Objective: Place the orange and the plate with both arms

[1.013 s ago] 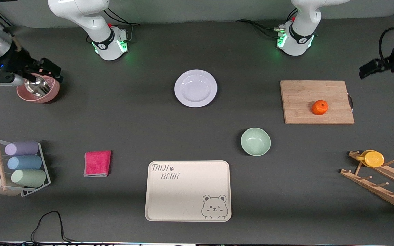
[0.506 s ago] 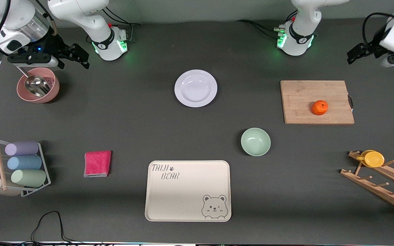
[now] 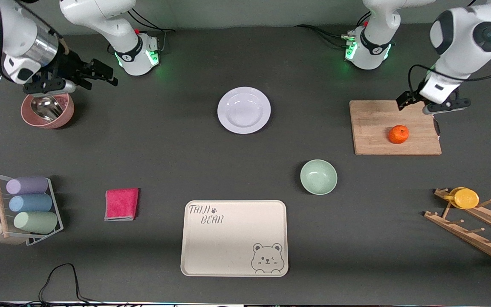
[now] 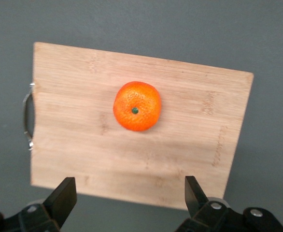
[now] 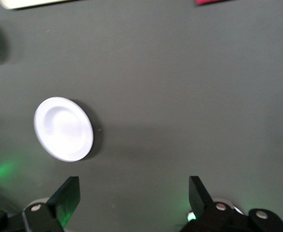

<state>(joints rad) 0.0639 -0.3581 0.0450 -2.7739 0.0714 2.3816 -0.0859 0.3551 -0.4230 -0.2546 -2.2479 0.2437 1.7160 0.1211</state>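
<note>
I should next grab the orange by its round sides with my left gripper. Then I can place the orange [image 3: 398, 134] on the white plate [image 3: 244, 110].
The orange [image 3: 398, 134] [image 4: 137, 106] rests on a wooden cutting board [image 3: 373, 128] [image 4: 83, 145] toward the left arm's end of the table. My left gripper [image 3: 424, 105] [image 4: 130, 186] hangs open and empty over the board's edge near its metal handle, short of the orange. The white plate [image 3: 244, 110] [image 5: 63, 129] lies on the table's middle, close to the bases. My right gripper [image 3: 100, 74] [image 5: 134, 186] is open and empty over bare table beside a pink bowl [image 3: 47, 111], well apart from the plate.
A pale green bowl [image 3: 318, 177] and a cream bear tray [image 3: 234, 238] lie nearer the front camera. A pink cloth [image 3: 121, 204] and a rack of pastel cups [image 3: 24, 209] sit toward the right arm's end. A wooden rack with a yellow mug [image 3: 466, 198] stands near the orange's end.
The left arm has swung in from off the table's end and lowered its gripper over the cutting board. The right gripper has shifted from the pink bowl a little toward the plate.
</note>
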